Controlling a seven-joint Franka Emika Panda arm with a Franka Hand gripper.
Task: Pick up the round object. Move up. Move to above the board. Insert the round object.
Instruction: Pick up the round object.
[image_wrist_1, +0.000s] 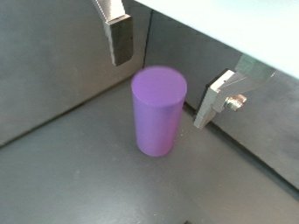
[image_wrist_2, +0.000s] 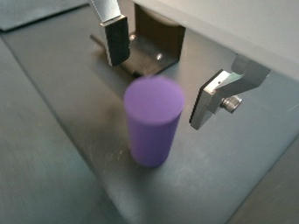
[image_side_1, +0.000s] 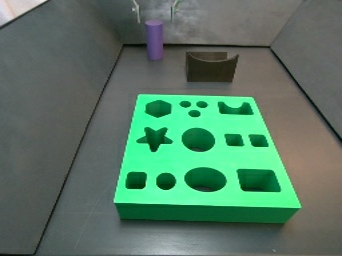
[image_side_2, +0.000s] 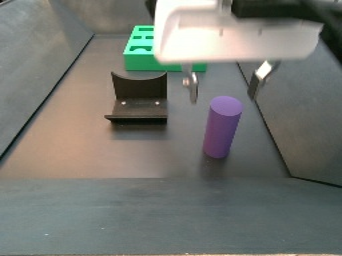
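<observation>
My gripper is to grab the purple round object by its top end next. This leaves the object's bottom end free to go into the green board.
The round object, a purple cylinder peg, stands upright on the dark floor near the back wall; it also shows in a wrist view and in both side views. My gripper is open just above the peg, with one finger on each side of its top and not touching it; it also shows in a wrist view and in a side view. The board, a bright green slab with shaped holes, lies on the floor apart from the peg.
The dark fixture stands on the floor beside the peg, to its right; it also shows in a side view and in a wrist view. Grey walls close in the floor on the sides and back.
</observation>
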